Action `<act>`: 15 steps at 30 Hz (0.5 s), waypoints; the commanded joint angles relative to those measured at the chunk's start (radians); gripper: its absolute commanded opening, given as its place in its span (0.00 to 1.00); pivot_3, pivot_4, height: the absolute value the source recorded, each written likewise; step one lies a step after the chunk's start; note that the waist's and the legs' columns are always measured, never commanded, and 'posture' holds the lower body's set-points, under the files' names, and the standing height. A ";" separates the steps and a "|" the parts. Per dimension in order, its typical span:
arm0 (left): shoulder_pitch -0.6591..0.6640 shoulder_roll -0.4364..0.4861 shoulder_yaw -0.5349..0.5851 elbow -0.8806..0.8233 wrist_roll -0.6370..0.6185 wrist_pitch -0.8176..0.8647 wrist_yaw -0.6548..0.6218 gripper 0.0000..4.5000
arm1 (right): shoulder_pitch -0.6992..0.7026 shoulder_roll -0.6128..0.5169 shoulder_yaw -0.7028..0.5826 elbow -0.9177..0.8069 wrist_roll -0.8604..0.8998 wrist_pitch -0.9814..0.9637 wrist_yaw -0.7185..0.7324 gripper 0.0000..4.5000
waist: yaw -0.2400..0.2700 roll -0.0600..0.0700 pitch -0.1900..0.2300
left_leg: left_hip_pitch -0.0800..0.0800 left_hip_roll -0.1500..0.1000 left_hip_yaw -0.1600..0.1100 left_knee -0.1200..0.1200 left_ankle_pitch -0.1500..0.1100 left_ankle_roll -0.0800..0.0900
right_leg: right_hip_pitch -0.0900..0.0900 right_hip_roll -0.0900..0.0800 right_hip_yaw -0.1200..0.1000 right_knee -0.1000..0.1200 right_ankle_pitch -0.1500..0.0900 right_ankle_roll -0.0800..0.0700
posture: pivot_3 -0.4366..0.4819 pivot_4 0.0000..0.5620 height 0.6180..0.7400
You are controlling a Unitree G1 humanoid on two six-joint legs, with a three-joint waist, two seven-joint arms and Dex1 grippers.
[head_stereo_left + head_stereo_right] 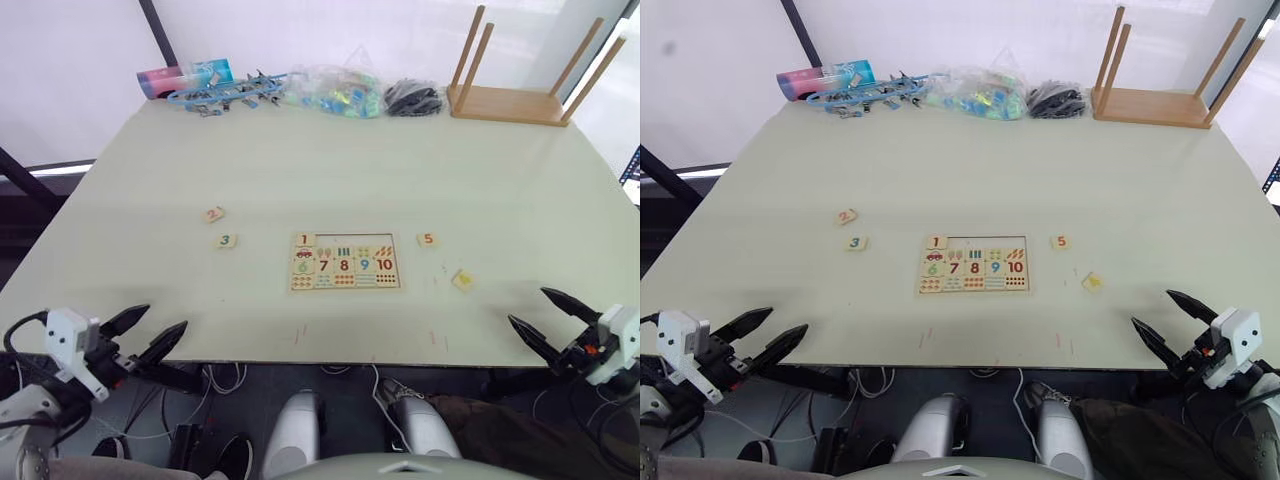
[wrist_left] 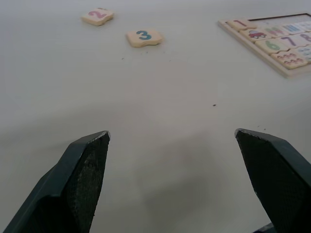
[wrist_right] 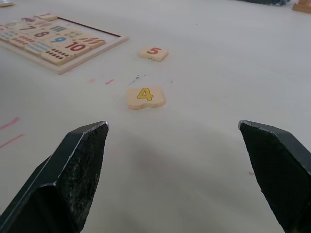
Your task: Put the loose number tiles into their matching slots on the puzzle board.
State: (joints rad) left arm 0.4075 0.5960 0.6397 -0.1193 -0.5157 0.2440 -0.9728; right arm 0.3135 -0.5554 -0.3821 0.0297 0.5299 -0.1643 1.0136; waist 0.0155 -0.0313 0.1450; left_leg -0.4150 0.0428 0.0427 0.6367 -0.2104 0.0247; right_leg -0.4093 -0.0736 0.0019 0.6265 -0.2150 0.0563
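Observation:
The left gripper grabs the pink 2 tile [image 1: 212, 214] by its edges next, to fill the empty slot beside the red 1 tile.
The puzzle board [image 1: 345, 262] lies flat at the table's middle front, with the red 1 tile [image 1: 305, 240] seated in the leftmost of its top-row slots [image 1: 365, 241]. Left of the board lie the pink 2 tile [image 1: 212, 214] and the blue 3 tile [image 1: 226, 241]. To its right are the orange 5 tile [image 1: 428, 239] and the yellow 4 tile [image 1: 462, 279]. My left gripper [image 1: 152, 332] hangs open at the front left edge, empty. At the front right edge my right gripper [image 1: 545, 318] is open and empty, with the 4 tile [image 3: 146, 96] just ahead of it.
A plain wooden rack with upright dowels [image 1: 520, 85] stands at the back right. Along the back edge lie a pink-and-blue tube [image 1: 185, 76], blue clips [image 1: 230, 93], a bag of coloured pieces [image 1: 335, 92] and a black bundle [image 1: 412, 98]. Red marks [image 1: 438, 340] dot the front edge.

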 commanded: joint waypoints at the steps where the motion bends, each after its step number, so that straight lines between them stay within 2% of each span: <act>1: -0.001 0.004 0.032 -0.040 -0.028 -0.029 0.016 0.98 | 0.014 -0.014 -0.042 -0.011 0.033 -0.014 0.033 1.00 | 0.000 0.000 0.000 | 0.000 0.000 0.000 0.000 0.000 0.000 | 0.000 0.000 0.000 0.000 0.000 0.000 | 0.48 0.27 1.00; 15: -0.048 0.032 0.012 0.024 -0.026 -0.065 0.007 0.98 | 0.026 -0.004 -0.050 -0.006 0.053 -0.033 0.110 1.00 | -0.002 0.001 -0.001 | 0.000 0.000 0.000 0.000 0.000 0.000 | 0.000 0.000 0.000 0.000 0.000 0.000 | 0.48 0.27 1.00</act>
State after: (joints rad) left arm 0.3594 0.6118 0.6385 -0.0943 -0.5338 0.2041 -0.9582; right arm 0.3371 -0.5551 -0.3932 0.0319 0.5594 -0.1763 1.1120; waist 0.0132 -0.0303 0.1444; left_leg -0.4150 0.0432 0.0429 0.6366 -0.2106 0.0245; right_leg -0.4096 -0.0732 0.0021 0.6263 -0.2153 0.0566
